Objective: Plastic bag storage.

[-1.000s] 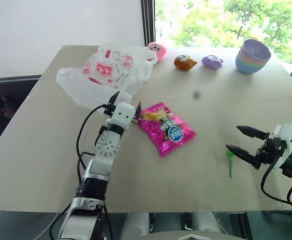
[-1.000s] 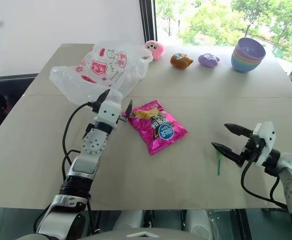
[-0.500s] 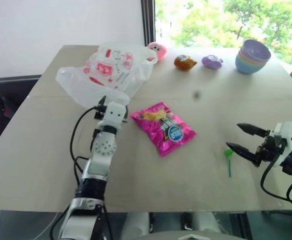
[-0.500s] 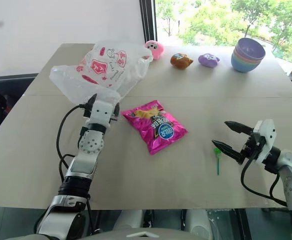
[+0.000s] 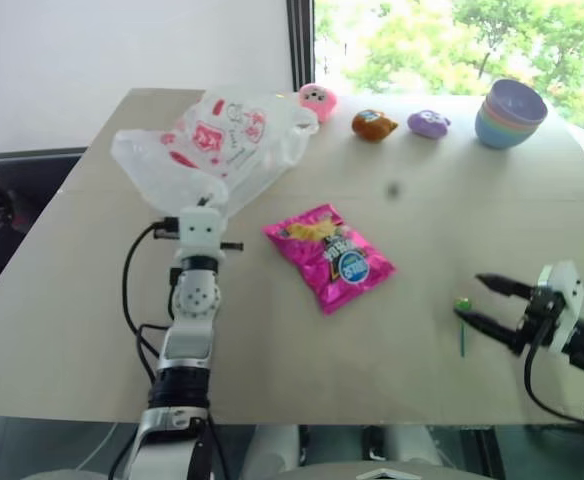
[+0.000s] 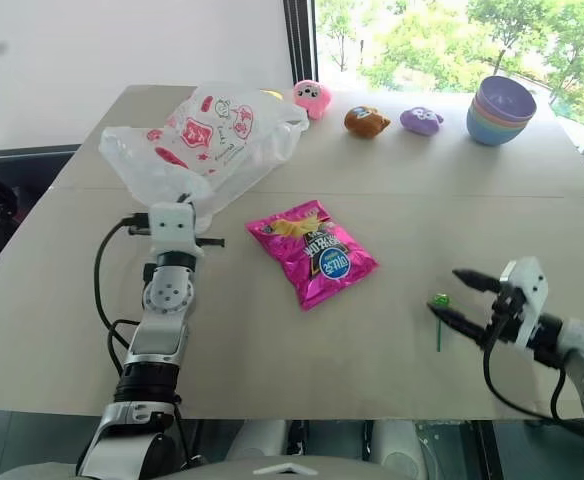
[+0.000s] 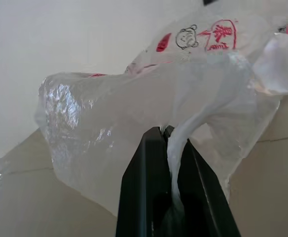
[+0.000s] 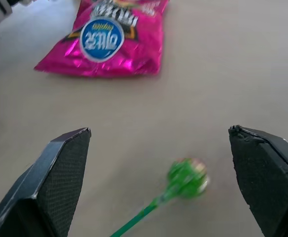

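My right gripper isn't ready to close on the green lollipop yet. It should move lower first, because its open fingers are above the green lollipop's head (image 5: 462, 303) (image 8: 187, 178) on the tabletop.
The plastic bag (image 5: 222, 145), crinkly translucent white with red and pink prints, lies puffed up at the table's far left. My left gripper (image 7: 167, 133) is at the bag's near edge, shut on a twisted strip of the film (image 7: 183, 143). Seen from the head, its white wrist block (image 5: 198, 228) sits just in front of the bag. My right gripper (image 5: 469, 298) hovers low over the near right of the table, open and holding nothing. A green lollipop (image 8: 188, 177) lies just ahead of its fingertips.
A shiny pink snack packet (image 5: 330, 256) lies mid-table between the arms. Along the far edge sit a pink toy (image 5: 316, 98), a brown toy (image 5: 373, 124), a purple toy (image 5: 428, 123) and a stack of pastel bowls (image 5: 511, 110). A window is behind.
My left gripper has swung left, away from the snack packet, to the bag's near edge and shut on its film. My right gripper has sunk and drawn back a little, still open.
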`<state>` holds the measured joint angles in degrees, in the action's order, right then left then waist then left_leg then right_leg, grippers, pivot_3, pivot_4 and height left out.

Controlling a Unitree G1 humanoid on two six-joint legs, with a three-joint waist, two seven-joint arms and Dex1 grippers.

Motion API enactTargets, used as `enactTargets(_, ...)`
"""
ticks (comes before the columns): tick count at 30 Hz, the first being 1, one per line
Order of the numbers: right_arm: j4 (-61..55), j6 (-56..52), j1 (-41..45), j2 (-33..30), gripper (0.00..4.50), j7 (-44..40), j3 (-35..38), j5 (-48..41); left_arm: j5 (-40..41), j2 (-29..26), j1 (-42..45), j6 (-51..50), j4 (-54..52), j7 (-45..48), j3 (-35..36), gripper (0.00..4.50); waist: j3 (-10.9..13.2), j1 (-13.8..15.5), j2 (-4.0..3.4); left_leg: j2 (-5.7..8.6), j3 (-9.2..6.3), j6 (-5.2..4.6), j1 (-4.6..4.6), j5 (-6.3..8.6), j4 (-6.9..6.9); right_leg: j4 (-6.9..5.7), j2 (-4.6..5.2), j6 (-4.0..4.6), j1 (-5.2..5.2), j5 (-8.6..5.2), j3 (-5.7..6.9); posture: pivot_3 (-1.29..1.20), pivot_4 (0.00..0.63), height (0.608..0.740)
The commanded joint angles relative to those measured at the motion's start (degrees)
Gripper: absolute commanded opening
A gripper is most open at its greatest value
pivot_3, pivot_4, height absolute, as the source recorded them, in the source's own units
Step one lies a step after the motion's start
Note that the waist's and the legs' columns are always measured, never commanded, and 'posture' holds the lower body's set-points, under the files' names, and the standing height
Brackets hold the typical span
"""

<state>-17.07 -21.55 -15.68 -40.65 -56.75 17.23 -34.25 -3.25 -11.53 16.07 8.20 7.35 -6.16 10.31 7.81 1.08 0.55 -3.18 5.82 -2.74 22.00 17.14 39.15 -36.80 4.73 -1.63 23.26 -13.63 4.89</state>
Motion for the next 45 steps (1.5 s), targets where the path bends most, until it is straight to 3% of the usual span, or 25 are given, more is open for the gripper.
enactTargets(1,-5.8,-2.6,-5.9,0.3,4.5,3.6,2.9,-0.1,7.1,1.0,-2.6,0.0,-7.9,2.4,3.2,0.02,0.0,-0.1,0.02,0.01,0.01,-0.01,-0.01,0.0,0.01,0.0,0.04,-0.01,0.0,0.0,-0.02,0.0,0.15,0.74)
enactTargets(12,-10.2,-4.0,-7.4,7.9,4.5,20.7,-6.9,12.1,27.4,7.4,-8.1,-10.9,-19.6,7.2,6.1,0.02,-0.1,-0.3,0.3,-0.01,0.02,-0.1,-0.12,0.05,0.13,-0.09,-0.15,-0.01,-0.03,-0.02,-0.18,0.0,0.15,0.74)
enactTargets(16,-9.7,-4.4,-7.5,7.9,3.37,21.8,-7.7,13.9,32.4,8.6,-9.7,-13.2,-22.7,8.9,5.8,0.0,-0.1,-0.3,0.5,-0.01,0.04,-0.1,-0.14,0.05,0.17,-0.09,-0.15,0.0,-0.06,-0.02,-0.23,0.0,0.15,0.74)
enactTargets(22,-7.8,-2.4,-5.2,5.9,0.55,20.9,-9.1,17.0,35.5,8.6,-10.8,-14.6,-25.0,10.2,5.7,0.0,-0.1,-0.3,0.53,-0.01,-0.03,-0.19,-0.13,0.1,0.17,-0.09,-0.22,0.03,-0.07,-0.03,-0.19,0.0,0.15,0.74)
enactTargets(24,-6.8,-1.8,-3.0,5.7,0.03,20.6,-9.7,17.4,36.6,8.9,-11.1,-14.9,-25.6,10.5,5.7,0.0,-0.1,-0.3,0.54,0.0,-0.03,-0.24,-0.14,0.12,0.17,-0.08,-0.21,0.03,-0.09,-0.03,-0.2,0.0,0.15,0.74)
enactTargets(27,-5.5,-1.6,0.7,5.5,0.03,20.3,-10.6,17.6,37.5,9.1,-11.2,-15.0,-25.7,10.9,5.6,0.0,-0.1,-0.4,0.58,0.03,0.01,-0.26,-0.15,0.13,0.2,-0.07,-0.19,0.04,-0.1,-0.03,-0.24,0.0,0.15,0.74)
enactTargets(34,3.8,-7.3,32.6,12.9,0.03,18.0,-20.9,15.8,40.6,9.9,-13.9,-14.2,-26.7,15.9,4.0,0.0,0.2,-1.8,0.46,0.0,0.08,-0.19,-0.19,0.08,0.22,-0.19,-0.41,0.15,0.0,0.06,-0.36,0.0,0.15,0.74)
enactTargets(40,18.2,-4.3,49.3,21.0,0.03,15.0,-31.9,21.6,41.4,10.4,-15.9,-13.2,-27.4,18.6,3.5,0.0,0.3,-1.0,0.4,-0.02,-0.17,0.23,0.23,-0.15,0.04,-0.08,-0.51,0.18,0.28,0.04,-0.17,0.0,0.15,0.74)
enactTargets(45,36.7,4.5,62.1,31.7,0.03,13.8,-39.3,28.3,40.3,10.9,-18.3,-12.2,-28.8,19.9,1.6,0.0,0.3,-1.7,0.35,0.03,-0.14,0.23,0.63,-0.15,0.12,0.02,-0.47,0.12,0.56,0.07,-0.21,0.0,0.15,0.74)
